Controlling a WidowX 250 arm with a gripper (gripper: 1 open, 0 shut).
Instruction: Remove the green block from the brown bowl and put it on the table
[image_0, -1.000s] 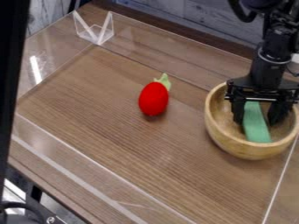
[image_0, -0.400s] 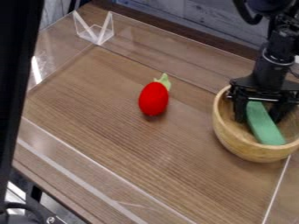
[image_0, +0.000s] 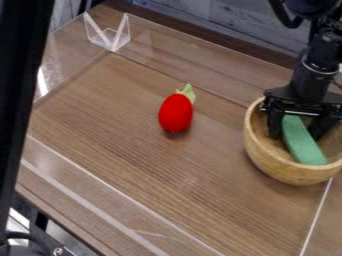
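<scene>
I will next take hold of the green block (image_0: 306, 146) by its upper end (image_0: 291, 124) with my gripper. Then it can lift the block out of the brown bowl.
The brown bowl (image_0: 271, 162) sits on the table (image_0: 120, 140) at the right edge of the view. Inside it lies the green block (image_0: 306, 146), slanting from the upper left toward the lower right of the bowl. My black gripper (image_0: 299, 118) points straight down into the bowl, open, with its two fingers straddling the upper end of the block. I cannot tell whether the fingers touch the block. The arm hides the block's top end.
A red strawberry-like toy (image_0: 177, 111) lies on the table left of the bowl. Clear acrylic walls (image_0: 107, 33) run along the table's edges, with a folded clear piece at the back left. A dark vertical post (image_0: 20, 90) blocks the left of the view.
The bowl with the block has shifted slightly to the right since the earliest frame. The gripper stays open in the bowl.
</scene>
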